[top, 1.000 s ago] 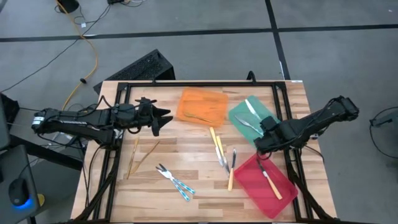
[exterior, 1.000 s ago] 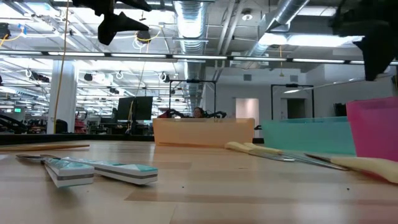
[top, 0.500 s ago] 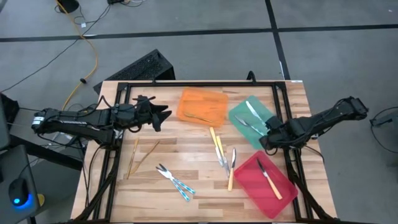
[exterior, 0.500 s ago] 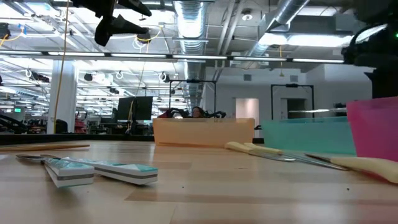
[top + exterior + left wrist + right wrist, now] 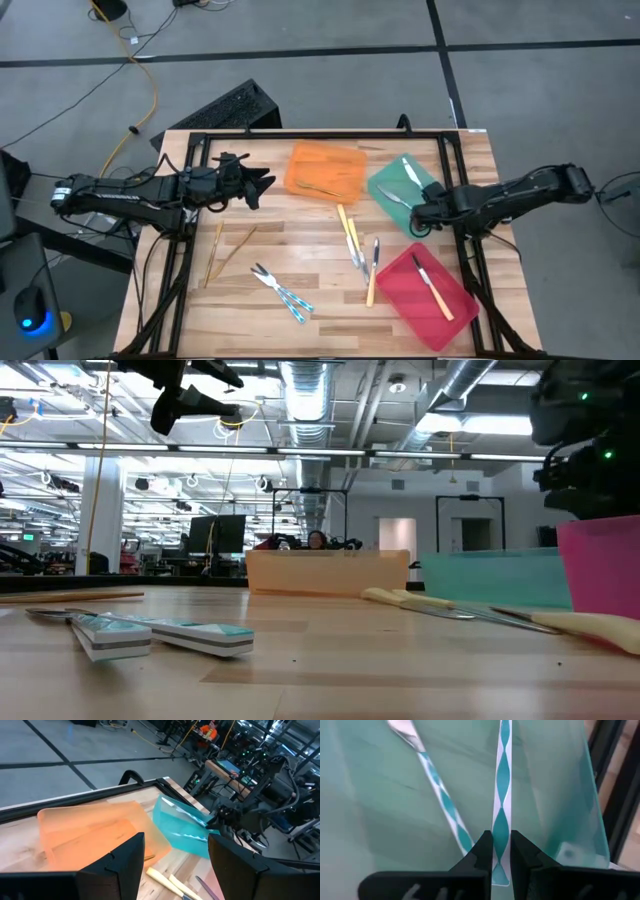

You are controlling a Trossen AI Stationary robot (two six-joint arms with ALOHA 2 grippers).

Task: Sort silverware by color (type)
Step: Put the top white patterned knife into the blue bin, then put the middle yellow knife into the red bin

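Note:
The blue-and-white handle is low inside the green tray's rim in the right wrist view, so I should open my right gripper.
My right gripper (image 5: 418,220) is down at the near right corner of the green tray (image 5: 400,195), shut on a blue-handled utensil (image 5: 501,795). A second blue-handled utensil (image 5: 440,795) lies on the tray floor beside it. My left gripper (image 5: 258,186) hovers open, holding nothing, over the table's far left, well above the wood (image 5: 190,400). On the table lie gold utensils (image 5: 225,250), two blue-handled ones (image 5: 282,290) and yellow-handled ones (image 5: 352,238). My right gripper pinches the free end of the utensil's blue-and-white handle (image 5: 500,840) between its two fingers, one on each long edge. The fingers slant down from the table's right side, roughly in line with the handle. The utensil reaches out over the tray floor; I cannot tell whether it rests there.
The orange tray (image 5: 325,172) at the far middle holds a gold utensil (image 5: 320,188). The red tray (image 5: 430,295) at the near right holds a yellow-handled knife (image 5: 436,290). A black frame (image 5: 300,135) runs around the table's edges.
My right gripper has sunk and drawn toward the green tray's near right corner, staying shut on the blue-handled utensil. My left gripper has rolled a little at the wrist without leaving its place.

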